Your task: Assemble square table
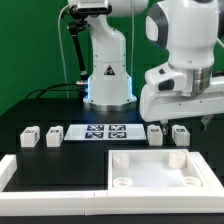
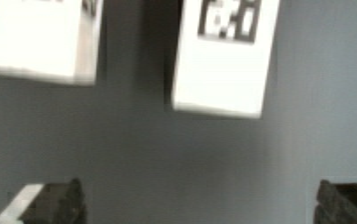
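My open fingers don't reach the tagged leg (image 2: 225, 60) yet and would miss now, so my gripper should move about 4 cm across toward the leg and about 2 cm down before it closes on it.
The white square tabletop (image 1: 165, 168) lies at the front on the exterior view's right, its corner sockets facing up. Four small white tagged legs lie in a row behind it: two on the left (image 1: 28, 135) (image 1: 53, 133) and two on the right (image 1: 155, 133) (image 1: 180, 133). My gripper (image 1: 195, 118) hangs just above the two right legs. In the wrist view my gripper (image 2: 200, 205) is open and empty. Two legs (image 2: 223, 55) (image 2: 42, 40) lie on the dark table beyond the dark fingertips (image 2: 50, 203), blurred.
The marker board (image 1: 105, 131) lies between the two pairs of legs. White border rails (image 1: 50, 172) run along the front left and front edge. The robot base (image 1: 108, 75) stands at the back centre, with a cable on its left.
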You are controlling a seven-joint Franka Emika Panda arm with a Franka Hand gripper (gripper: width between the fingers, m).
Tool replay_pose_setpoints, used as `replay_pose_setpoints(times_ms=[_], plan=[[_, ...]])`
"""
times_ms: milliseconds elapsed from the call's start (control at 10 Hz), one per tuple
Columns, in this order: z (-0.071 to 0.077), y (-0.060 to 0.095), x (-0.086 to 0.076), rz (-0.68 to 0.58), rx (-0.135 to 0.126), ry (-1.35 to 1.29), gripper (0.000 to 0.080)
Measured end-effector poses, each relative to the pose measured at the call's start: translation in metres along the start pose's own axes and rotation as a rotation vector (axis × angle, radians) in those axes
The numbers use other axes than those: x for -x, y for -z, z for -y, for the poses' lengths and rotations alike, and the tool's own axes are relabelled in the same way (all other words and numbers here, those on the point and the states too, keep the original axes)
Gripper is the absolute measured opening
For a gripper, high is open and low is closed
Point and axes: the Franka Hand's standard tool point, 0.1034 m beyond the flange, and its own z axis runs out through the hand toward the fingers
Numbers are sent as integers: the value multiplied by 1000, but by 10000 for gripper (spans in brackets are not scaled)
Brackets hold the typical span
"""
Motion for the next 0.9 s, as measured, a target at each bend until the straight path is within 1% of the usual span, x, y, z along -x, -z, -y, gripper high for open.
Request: replay_pose_setpoints(times_ms=[100, 200, 300, 500, 600, 700, 800, 900], plan=[[-1, 0, -13, 52, -10, -13, 649], [-2, -2, -7, 120, -6, -13, 649], [-2, -2, -6, 175, -5, -13, 649], [-2, -5, -3, 339, -4, -14, 649], [1, -7, 0, 411, 0, -44, 649], [3, -9, 7, 539, 13, -53, 649], [3, -11, 1, 586, 7, -45, 649], [3, -13, -4, 569, 3, -47, 649]])
